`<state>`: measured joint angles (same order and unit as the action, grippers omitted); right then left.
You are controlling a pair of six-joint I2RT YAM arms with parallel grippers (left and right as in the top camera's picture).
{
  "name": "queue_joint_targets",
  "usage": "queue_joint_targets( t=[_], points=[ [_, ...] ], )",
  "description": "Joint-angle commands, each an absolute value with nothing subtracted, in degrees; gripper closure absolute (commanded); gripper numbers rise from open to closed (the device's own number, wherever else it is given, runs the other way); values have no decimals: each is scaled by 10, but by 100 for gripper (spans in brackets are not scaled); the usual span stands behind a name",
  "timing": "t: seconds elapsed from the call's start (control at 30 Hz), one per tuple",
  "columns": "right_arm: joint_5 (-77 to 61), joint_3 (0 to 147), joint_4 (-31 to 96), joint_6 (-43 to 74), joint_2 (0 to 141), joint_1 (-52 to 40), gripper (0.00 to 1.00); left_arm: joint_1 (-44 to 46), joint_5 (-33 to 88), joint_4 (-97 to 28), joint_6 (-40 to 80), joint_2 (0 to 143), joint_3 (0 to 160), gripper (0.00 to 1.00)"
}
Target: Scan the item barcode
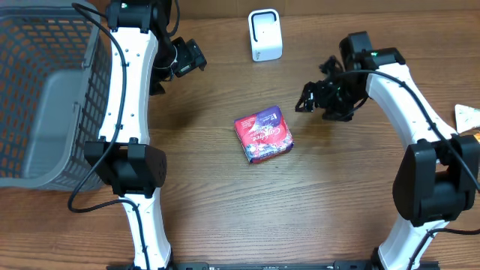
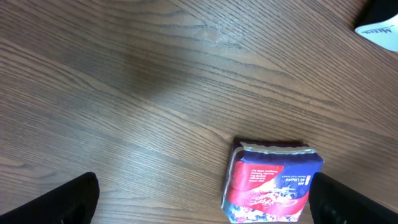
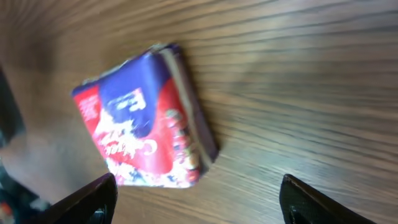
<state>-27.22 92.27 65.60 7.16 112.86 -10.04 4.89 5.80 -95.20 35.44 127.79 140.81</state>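
The soft package should next be held by its narrow side edge [image 1: 287, 131] in my right gripper, so its broad sides stay free to meet the scanner [image 1: 265, 35].
The item, a red and blue soft package [image 1: 262, 135], lies flat on the wooden table near the centre. A white barcode scanner [image 1: 265, 35] stands at the back. My right gripper [image 1: 316, 101] hovers to the right of the package, open and empty. In the right wrist view the package [image 3: 143, 124] lies ahead of the gripper [image 3: 199, 202], outside the fingers [image 3: 93, 199]. My left gripper [image 1: 189, 58] hangs open at the back left, well away from the package. In the left wrist view the package [image 2: 273, 183] shows near the right fingertip [image 2: 348, 205].
A grey mesh basket [image 1: 30, 97] fills the left side of the table. A pale packet [image 1: 469, 116] lies at the far right edge. The scanner's white corner [image 2: 379, 28] shows at the top right of the left wrist view.
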Motion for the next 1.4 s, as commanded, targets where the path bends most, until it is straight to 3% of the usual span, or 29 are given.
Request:
queue_joint_targets(
  t=[0.0, 0.17, 0.27, 0.7, 0.87, 1.0, 1.07, 1.37],
  points=[
    [-295, 905, 630, 17, 1116, -132, 16, 51, 58, -953, 347, 1282, 1409, 0],
    [-297, 841, 539, 39, 1117, -165, 17, 51, 58, -953, 347, 1282, 1409, 0],
    [-297, 802, 490, 73, 1119, -169, 24, 51, 58, -953, 347, 1282, 1409, 0],
    [-345, 706, 347, 138, 1122, -182, 26, 51, 58, -953, 347, 1282, 1409, 0],
    [-346, 704, 343, 154, 1122, -188, 51, 51, 58, -953, 347, 1282, 1409, 0],
    [-356, 715, 342, 207, 1122, -181, 92, 51, 58, -953, 347, 1282, 1409, 0],
    [-396, 729, 343, 213, 1122, -171, 96, 51, 58, -953, 347, 1282, 1409, 0],
    [-752, 767, 302, 234, 1122, -61, 96, 51, 58, -953, 347, 1282, 1409, 0]
  ],
)
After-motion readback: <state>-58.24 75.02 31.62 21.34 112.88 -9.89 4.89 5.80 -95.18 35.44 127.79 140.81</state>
